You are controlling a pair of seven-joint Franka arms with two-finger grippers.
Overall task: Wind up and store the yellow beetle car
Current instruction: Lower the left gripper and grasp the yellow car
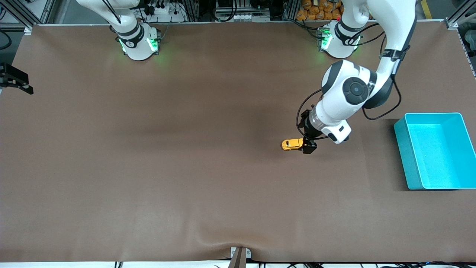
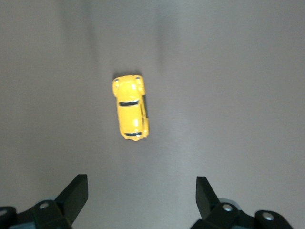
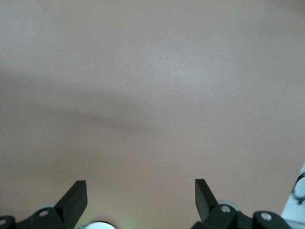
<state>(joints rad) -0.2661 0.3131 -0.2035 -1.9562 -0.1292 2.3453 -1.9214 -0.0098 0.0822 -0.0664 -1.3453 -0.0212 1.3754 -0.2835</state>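
Note:
My left gripper will grab the yellow beetle car (image 1: 292, 144) by the sides of its cabin next, to store it in the teal bin (image 1: 435, 152).
The yellow beetle car (image 1: 292, 144) stands alone on the brown table, about midway between the arms' bases and the front camera, toward the left arm's end. My left gripper (image 1: 308, 146) hangs well above the table, on the side of the car toward the teal bin. In the left wrist view the car (image 2: 130, 107) lies ahead of the left gripper (image 2: 141, 191), whose fingers stand wide open with only bare table between them. My right gripper (image 3: 141, 193) is open and empty over bare table close to its own base, and the right arm waits.
A teal bin (image 1: 435, 150) sits at the left arm's end of the table and looks empty. My black right gripper juts in at the right arm's end of the table. The brown mat (image 1: 186, 167) wrinkles slightly at the edge nearest the front camera.

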